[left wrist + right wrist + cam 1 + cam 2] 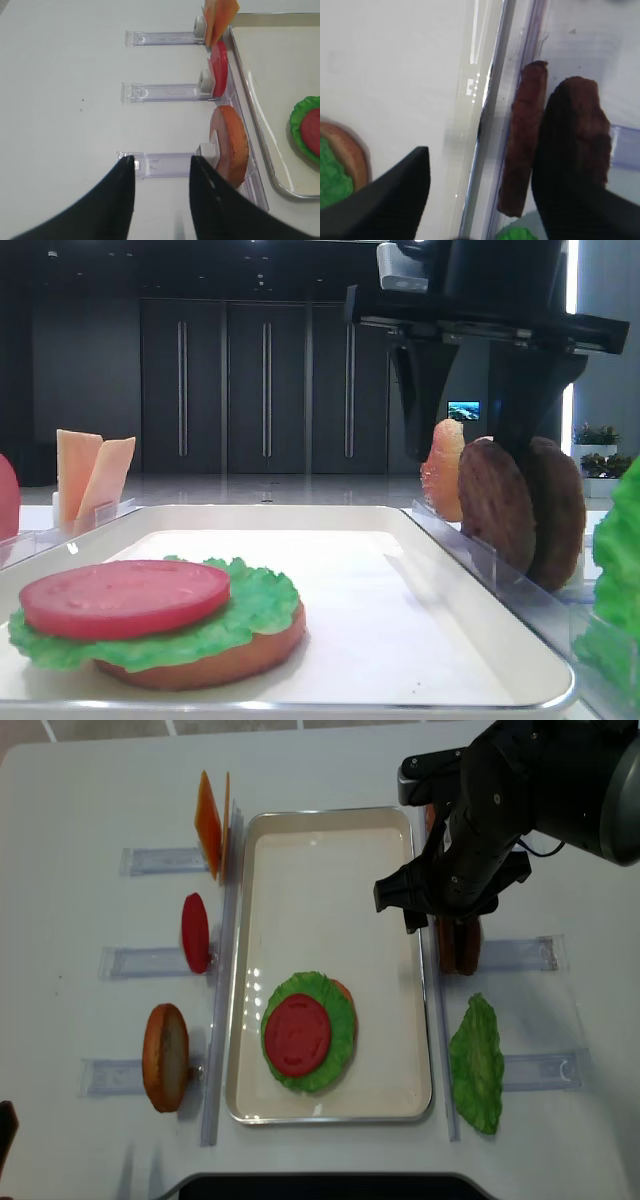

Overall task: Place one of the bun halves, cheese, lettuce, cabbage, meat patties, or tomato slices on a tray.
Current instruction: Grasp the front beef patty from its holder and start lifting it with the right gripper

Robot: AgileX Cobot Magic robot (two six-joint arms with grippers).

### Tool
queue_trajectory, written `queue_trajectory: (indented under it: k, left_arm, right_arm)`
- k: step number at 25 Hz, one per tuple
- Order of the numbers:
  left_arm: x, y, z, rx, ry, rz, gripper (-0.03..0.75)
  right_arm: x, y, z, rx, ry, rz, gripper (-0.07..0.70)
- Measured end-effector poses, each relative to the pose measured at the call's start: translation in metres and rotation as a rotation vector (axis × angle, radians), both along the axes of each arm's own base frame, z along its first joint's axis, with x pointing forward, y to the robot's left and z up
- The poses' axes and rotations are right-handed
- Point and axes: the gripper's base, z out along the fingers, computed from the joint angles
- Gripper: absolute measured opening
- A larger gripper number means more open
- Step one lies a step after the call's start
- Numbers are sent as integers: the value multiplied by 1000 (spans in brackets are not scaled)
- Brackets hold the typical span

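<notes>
The meat patty stands on edge in the rack, so the robot's right gripper will next pinch the patty's upper edge across its two flat sides.
A white tray (330, 890) holds a stack (308, 1032) of bun half, lettuce and tomato slice (125, 595). Right of the tray, two meat patties (495, 505) stand on edge in a clear rack. My right gripper (470, 445) hangs open over them. One finger is on the tray side; the other sits between the two patties. In the right wrist view the nearer patty (525, 140) stands between the fingers (395, 200), untouched on the left. My left gripper (162, 162) is open and empty beside a bun half (230, 145).
Left of the tray stand cheese slices (210, 825), a tomato slice (195, 932) and a bun half (165, 1057) in clear racks. A second lettuce leaf (477, 1065) lies right of the tray. Another bun half (443, 470) stands behind the patties.
</notes>
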Motion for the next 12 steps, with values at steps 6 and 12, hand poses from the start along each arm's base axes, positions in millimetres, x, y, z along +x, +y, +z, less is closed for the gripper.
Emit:
queue_trajectory:
  k: [6, 12]
  left_arm:
    - [0, 0, 0, 0, 0, 0, 282]
    - [0, 0, 0, 0, 0, 0, 282]
  right_arm:
    - [3, 2, -11, -17, 22, 7, 425]
    - [4, 3, -15, -23, 29, 9, 406]
